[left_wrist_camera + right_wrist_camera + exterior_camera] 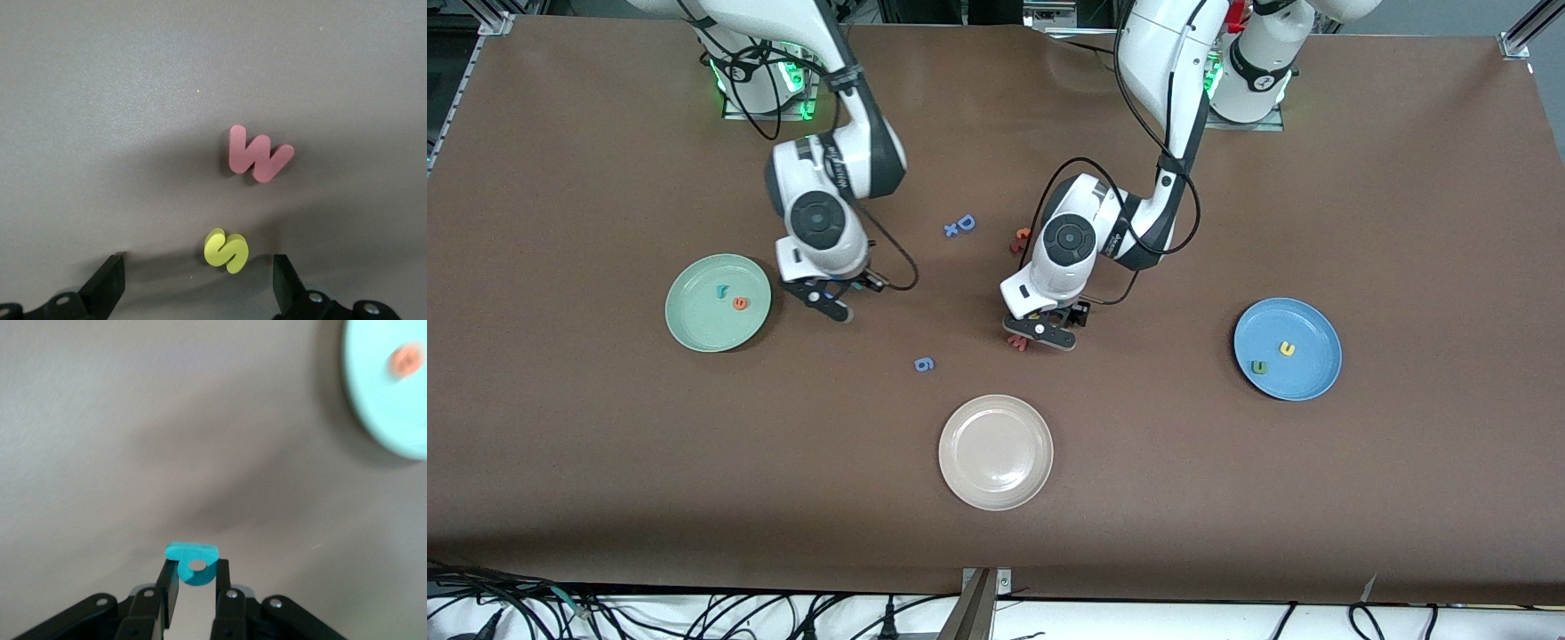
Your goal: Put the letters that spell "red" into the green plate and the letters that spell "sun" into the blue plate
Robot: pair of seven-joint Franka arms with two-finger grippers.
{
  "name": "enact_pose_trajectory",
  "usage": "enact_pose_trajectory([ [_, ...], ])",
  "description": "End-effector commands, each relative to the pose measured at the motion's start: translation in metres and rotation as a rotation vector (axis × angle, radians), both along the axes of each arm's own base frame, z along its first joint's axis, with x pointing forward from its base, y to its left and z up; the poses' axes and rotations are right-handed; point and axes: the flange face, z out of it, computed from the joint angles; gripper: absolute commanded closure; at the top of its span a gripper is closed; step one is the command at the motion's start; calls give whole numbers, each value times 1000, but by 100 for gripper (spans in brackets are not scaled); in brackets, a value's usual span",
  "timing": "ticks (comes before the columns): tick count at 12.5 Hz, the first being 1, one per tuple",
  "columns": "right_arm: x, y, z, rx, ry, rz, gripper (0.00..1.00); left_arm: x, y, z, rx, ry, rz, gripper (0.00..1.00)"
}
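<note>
The left gripper grabs the curved ends of the yellow "s" next, to add the last letter of "sun" to the blue plate (1316, 373).
The green plate (694, 329) holds a teal "r" (721, 289) and an orange "e" (739, 303). My right gripper (195, 577) is shut on the teal "d" (193, 561), over bare table just beside that plate (380, 400). The blue plate (1316, 373) holds a yellow "u" (1287, 348) and a dark green "n" (1259, 366). My left gripper (199, 283) hangs low over the middle of the table, open. The yellow "s" (227, 250) lies flat between its fingers (110, 287), touching neither.
A pink "w" (259, 159) lies close to the "s". A cream-white plate (996, 452) sits nearer the front camera. A blue "9" (924, 364), a blue "D" (965, 222) with a small "x" (951, 230), and a reddish letter (1020, 238) lie mid-table.
</note>
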Motion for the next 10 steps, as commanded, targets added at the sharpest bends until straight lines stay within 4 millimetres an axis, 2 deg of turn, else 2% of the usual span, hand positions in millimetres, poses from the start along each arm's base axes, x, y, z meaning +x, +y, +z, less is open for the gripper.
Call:
enact_pose_trajectory([
  [1,14,-59,29,38,70,110,83,5,-4,-2,33,-38,-58,7],
  [4,27,-122,34,48,119,180,83,5,-3,-3,66,-54,-100,7],
  [5,33,-150,34,53,127,215,83,6,-4,-2,66,-66,-131,7],
  [8,47,-228,15,75,157,274,84,7,-7,-5,52,-95,-164,6],
  [10,52,-263,-5,71,157,303,84,6,-11,-8,44,-112,-169,7],
])
